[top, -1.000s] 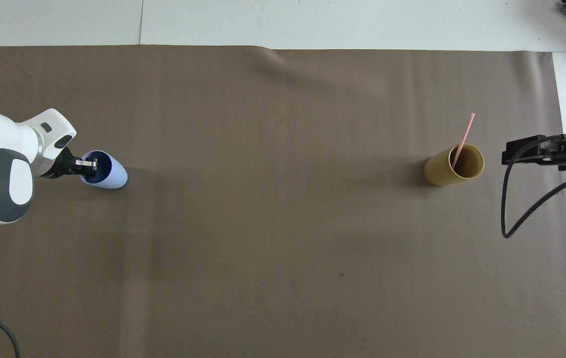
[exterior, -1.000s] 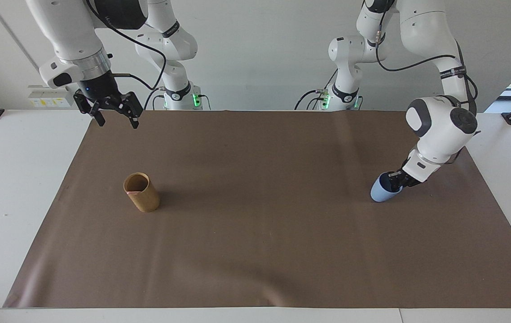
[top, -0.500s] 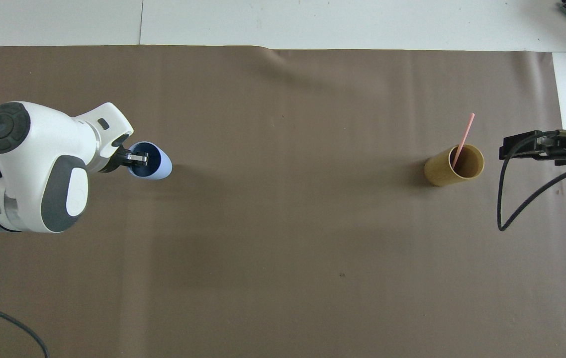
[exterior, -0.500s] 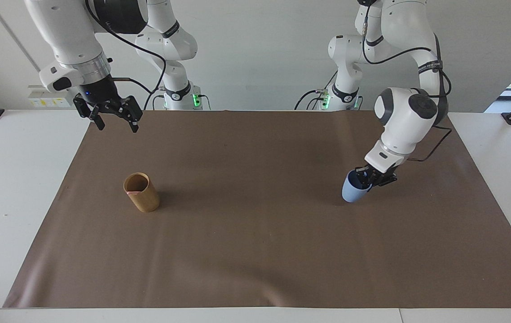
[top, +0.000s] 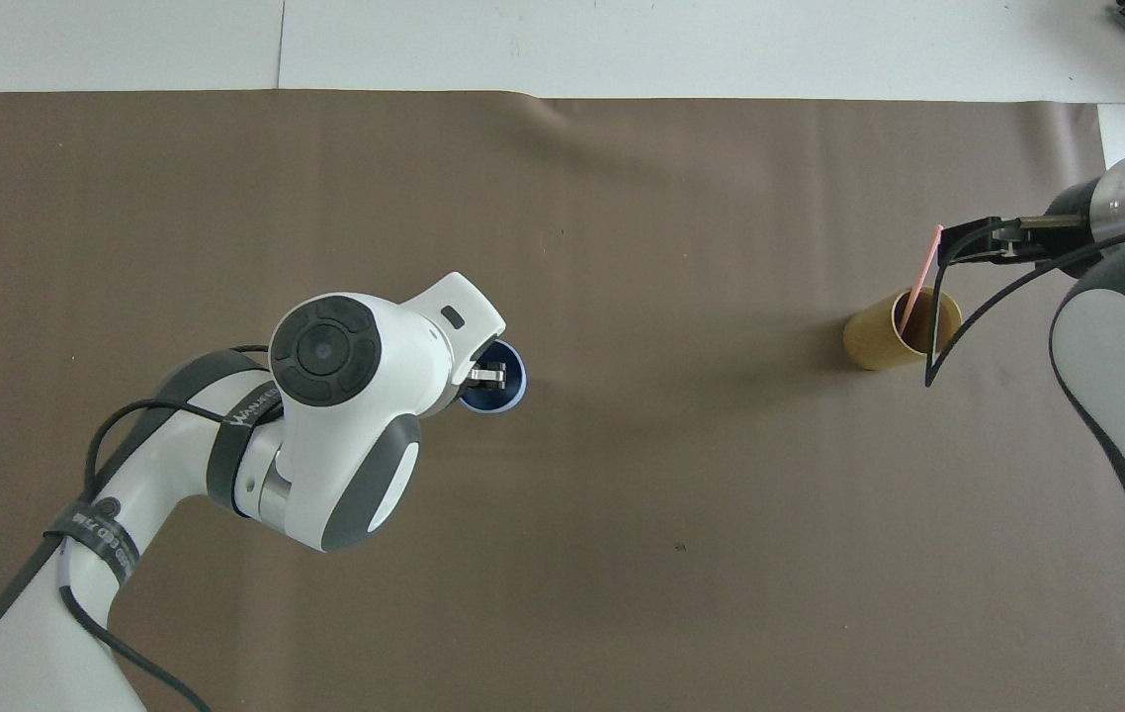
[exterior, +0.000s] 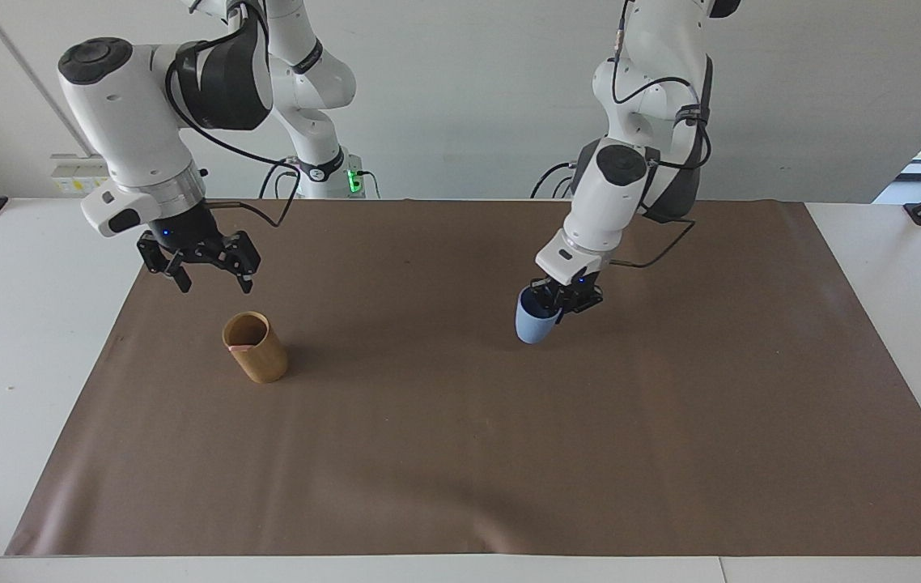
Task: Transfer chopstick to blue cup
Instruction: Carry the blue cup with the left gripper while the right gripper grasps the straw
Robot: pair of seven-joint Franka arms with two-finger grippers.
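Note:
The pink chopstick needs to go to the blue cup (top: 508, 388). My right gripper should next grab the chopstick by its upper end (top: 938, 233).
The blue cup (exterior: 533, 322) (top: 508, 388) hangs tilted over the middle of the brown mat. My left gripper (exterior: 559, 308) (top: 485, 375) is shut on its rim, one finger inside the cup. A tan bamboo cup (exterior: 256, 348) (top: 887, 334) stands toward the right arm's end of the table. A thin pink chopstick (top: 922, 273) leans out of it; only a pink trace (exterior: 239, 346) shows at its rim in the facing view. My right gripper (exterior: 214, 282) (top: 966, 245) hovers open just above the bamboo cup, holding nothing.
A brown mat (exterior: 460, 453) covers most of the white table (exterior: 7, 324). The left arm's forearm (top: 345, 415) hangs over the mat in the overhead view and hides part of it. A black cable (top: 948, 336) droops from the right gripper beside the bamboo cup.
The left arm has carried the blue cup from its own end of the table to over the middle of the mat. The right gripper has come down toward the bamboo cup, still open.

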